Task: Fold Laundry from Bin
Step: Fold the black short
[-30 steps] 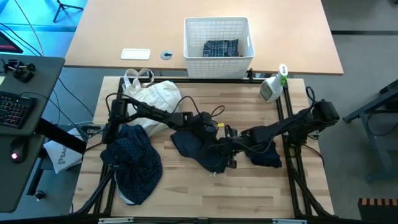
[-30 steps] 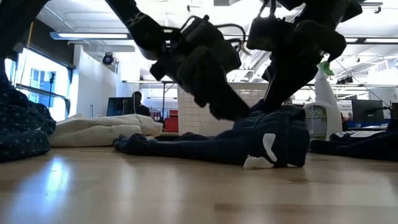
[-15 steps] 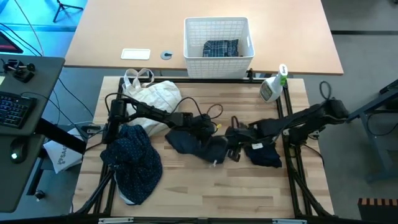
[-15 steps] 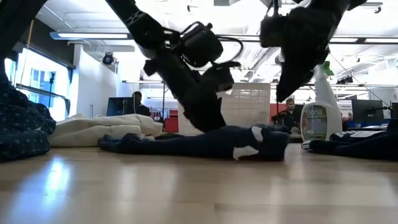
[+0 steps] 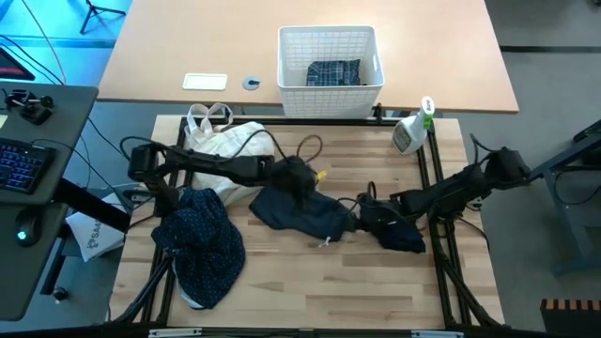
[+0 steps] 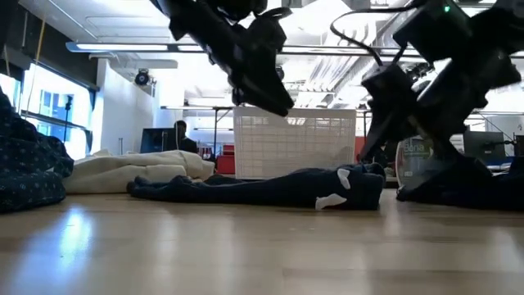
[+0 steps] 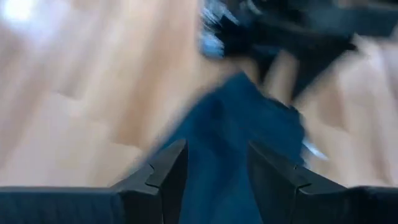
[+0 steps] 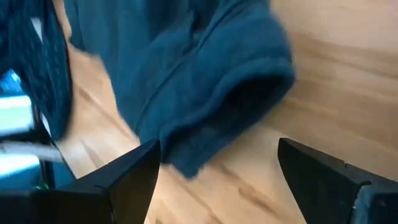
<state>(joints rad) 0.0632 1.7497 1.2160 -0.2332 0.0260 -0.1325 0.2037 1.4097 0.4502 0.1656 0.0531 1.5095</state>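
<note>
I need to fold the garment next, so I should grip the navy garment with my right gripper by its open hem edge.
A plain dark navy garment lies low and crumpled at the table's middle. My left gripper hangs open above its far left part, clear of it in the low view. My right gripper stands wide open and low at the garment's right end; a folded edge lies just ahead of its fingers. A dotted navy shirt lies heaped at the near left. The white bin on the far table holds a plaid shirt.
A cream cloth bag lies at the far left, under my left arm. Another dark piece lies under my right arm at the right. A spray bottle stands at the far right corner. Bare wood shows along the near edge.
My left gripper has risen off the dark garment and drawn back toward the table's left edge. My right gripper has rolled, sunk and drawn back toward the right edge. The garment's right end, bunched high a second ago, now lies low on the table.
</note>
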